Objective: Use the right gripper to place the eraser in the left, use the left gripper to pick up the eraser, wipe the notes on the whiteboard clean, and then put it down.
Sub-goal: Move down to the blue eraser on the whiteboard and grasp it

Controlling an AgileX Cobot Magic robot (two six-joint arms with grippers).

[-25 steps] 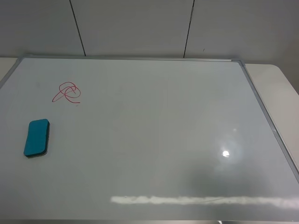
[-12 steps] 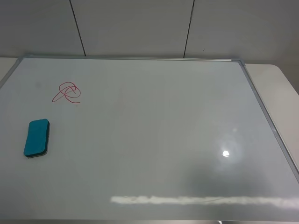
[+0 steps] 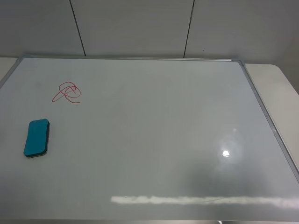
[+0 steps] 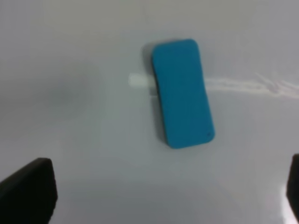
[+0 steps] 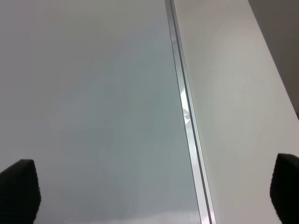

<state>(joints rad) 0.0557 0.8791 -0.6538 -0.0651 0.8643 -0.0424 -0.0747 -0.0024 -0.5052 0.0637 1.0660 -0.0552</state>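
Observation:
My left gripper grabs the eraser (image 3: 36, 138) by its two long sides next, since it is long from end to end but narrow across.
The teal-blue eraser (image 3: 36, 138) lies flat on the left side of the whiteboard (image 3: 154, 130). The red notes (image 3: 67, 92) are a little beyond it, apart from it. Neither arm shows in the exterior high view. In the left wrist view the eraser (image 4: 182, 93) lies on the board ahead of my left gripper (image 4: 161, 196), whose black fingertips (image 4: 28, 191) stand wide apart and empty. In the right wrist view my right gripper (image 5: 152, 191) is open and empty over the board's right edge.
The board's silver frame (image 5: 187, 116) runs through the right wrist view, with the pale table (image 5: 233, 93) beside it. The table also shows at the right (image 3: 280, 88). A grey panelled wall (image 3: 140, 28) stands behind the board.

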